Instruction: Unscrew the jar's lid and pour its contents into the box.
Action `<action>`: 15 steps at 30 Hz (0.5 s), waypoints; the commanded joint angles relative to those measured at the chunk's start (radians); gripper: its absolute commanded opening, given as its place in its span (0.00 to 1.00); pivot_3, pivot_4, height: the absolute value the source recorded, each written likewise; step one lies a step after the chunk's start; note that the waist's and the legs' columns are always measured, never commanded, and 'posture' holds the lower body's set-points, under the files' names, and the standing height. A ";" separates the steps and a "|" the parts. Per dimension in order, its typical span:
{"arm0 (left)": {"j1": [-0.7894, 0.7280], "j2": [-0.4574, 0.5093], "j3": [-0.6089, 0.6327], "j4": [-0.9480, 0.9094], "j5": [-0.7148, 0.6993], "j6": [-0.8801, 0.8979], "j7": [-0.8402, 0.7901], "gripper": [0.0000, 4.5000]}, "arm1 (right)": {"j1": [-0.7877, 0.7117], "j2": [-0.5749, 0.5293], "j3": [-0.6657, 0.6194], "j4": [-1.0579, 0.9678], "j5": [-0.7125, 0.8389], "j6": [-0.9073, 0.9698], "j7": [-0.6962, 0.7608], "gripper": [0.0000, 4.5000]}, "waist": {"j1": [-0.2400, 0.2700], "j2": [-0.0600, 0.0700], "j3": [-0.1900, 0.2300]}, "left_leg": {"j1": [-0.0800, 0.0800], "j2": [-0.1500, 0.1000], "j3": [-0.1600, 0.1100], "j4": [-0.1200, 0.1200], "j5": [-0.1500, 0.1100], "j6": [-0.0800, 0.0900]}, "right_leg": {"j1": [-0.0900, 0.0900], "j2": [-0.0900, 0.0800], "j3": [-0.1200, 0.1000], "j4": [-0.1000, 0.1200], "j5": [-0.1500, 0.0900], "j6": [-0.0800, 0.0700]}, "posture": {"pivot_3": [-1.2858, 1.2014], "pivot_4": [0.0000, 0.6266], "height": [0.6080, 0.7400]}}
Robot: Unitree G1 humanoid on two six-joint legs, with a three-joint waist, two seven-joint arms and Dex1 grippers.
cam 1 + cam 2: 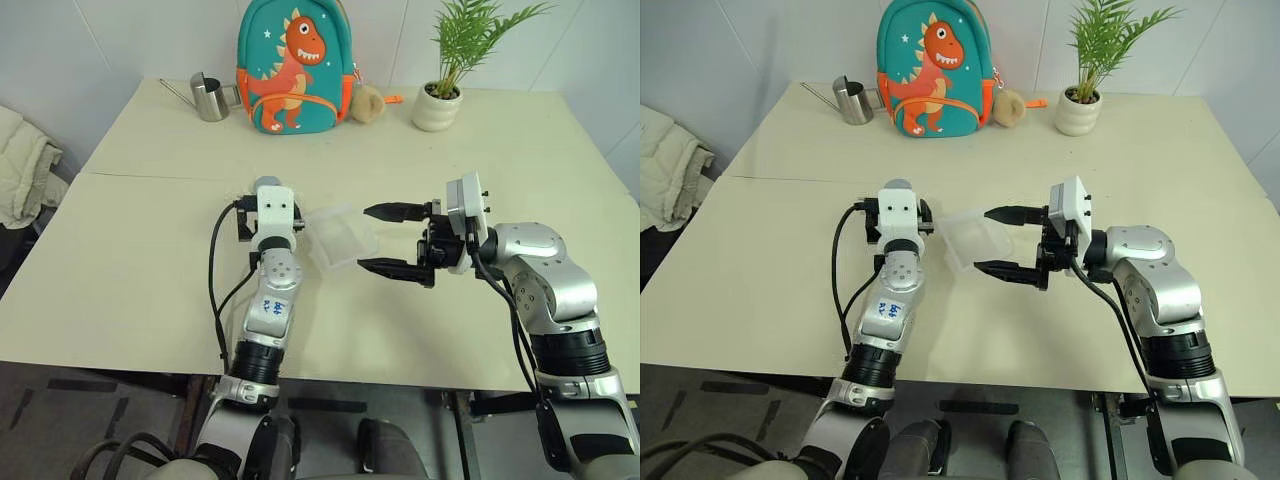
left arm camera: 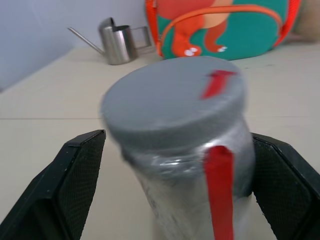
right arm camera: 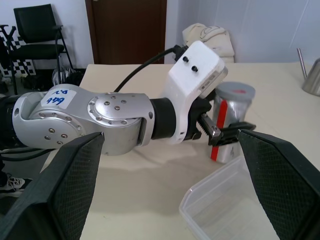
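Note:
My left gripper's fingers are on both sides of the jar (image 2: 195,195), below the grey lid (image 2: 172,102), so it is time to close. Closing now would catch the jar.
The jar (image 2: 195,195), silvery with a red stripe, stands upright on the table with its grey lid (image 2: 172,102) on top. My left gripper (image 2: 177,137) is open, with one black finger on each side of the jar just below the lid and a gap showing on one side. In the head views only the jar's top (image 1: 265,184) peeks out beyond my left wrist. The clear box (image 1: 340,236) lies empty just right of the jar. My right gripper (image 1: 372,240) is open and points left, its tips at the box's right rim. The contents are hidden inside the jar.
At the table's far edge stand a steel watering can (image 1: 210,97), a teal dinosaur backpack (image 1: 293,65) with a plush toy (image 1: 367,103) beside it, and a potted plant (image 1: 440,100). Pale clothing (image 1: 25,165) lies off the table's left side.

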 commanded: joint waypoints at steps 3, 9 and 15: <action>-0.061 -0.013 0.005 0.037 0.038 0.001 0.086 0.99 | -0.014 0.004 -0.004 0.000 0.012 -0.005 0.006 1.00 | -0.001 0.000 0.000 | 0.000 0.000 0.000 0.000 0.000 0.000 | 0.000 0.000 0.000 0.001 0.000 0.000 | 0.52 0.24 1.00; -0.050 -0.016 0.011 0.030 0.027 0.011 0.088 0.79 | -0.009 0.009 -0.001 -0.002 0.012 -0.003 0.003 1.00 | -0.001 0.000 0.000 | 0.000 0.000 0.000 0.000 0.000 0.000 | 0.000 0.000 0.000 0.001 0.000 0.000 | 0.52 0.24 1.00; -0.043 -0.021 0.031 0.023 -0.009 -0.002 0.075 0.43 | 0.002 0.017 0.001 -0.007 0.008 -0.006 -0.003 1.00 | -0.004 0.000 0.000 | 0.000 0.000 0.000 0.001 0.000 0.000 | 0.000 0.000 0.000 0.002 0.000 0.000 | 0.52 0.24 1.00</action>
